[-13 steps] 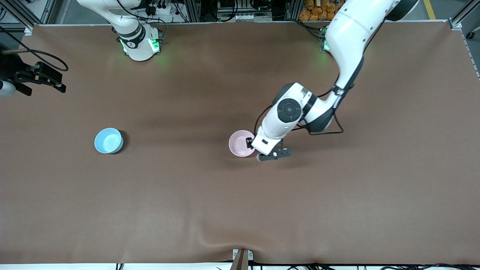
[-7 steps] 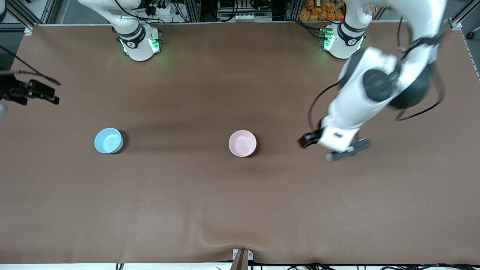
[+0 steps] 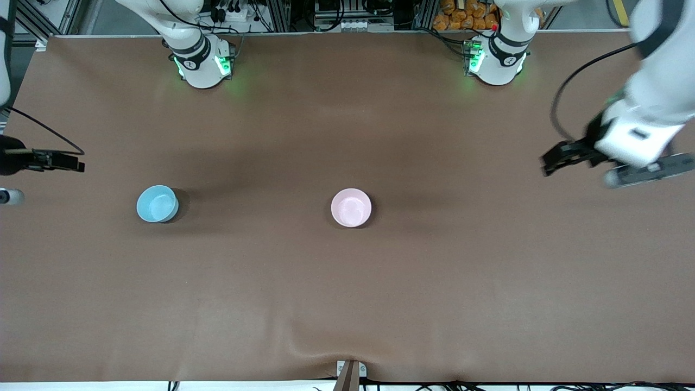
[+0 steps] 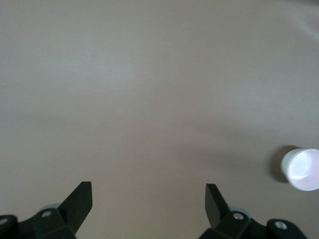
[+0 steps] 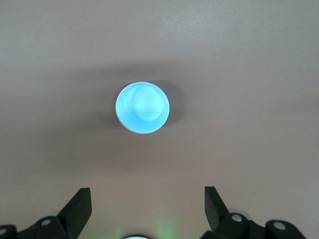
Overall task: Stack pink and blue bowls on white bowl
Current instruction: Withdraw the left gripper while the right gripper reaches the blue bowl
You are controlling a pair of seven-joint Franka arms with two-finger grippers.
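Note:
The blue bowl should go into the pink bowl, so I should grab it by its rim with my right gripper.
The pink bowl sits upright near the middle of the table, with nothing touching it. It also shows as a pale bowl at the edge of the left wrist view. The blue bowl stands alone toward the right arm's end and appears again, as the blue bowl, in the right wrist view. The white bowl is just in sight at the bottom edge of the right wrist view. My left gripper hangs open over bare table at the left arm's end, with nothing between the jaws of the left gripper. My right gripper is open and empty over the table's edge at the right arm's end; the right gripper has the blue bowl ahead of it.
The brown mat covers the whole table. The two arm bases stand along the edge farthest from the front camera. A small bracket sits at the nearest edge.
My left gripper opened, let go of the pink bowl's rim and swung away toward the left arm's end. The pink bowl stayed put. My right gripper drifted a little over the table's edge.

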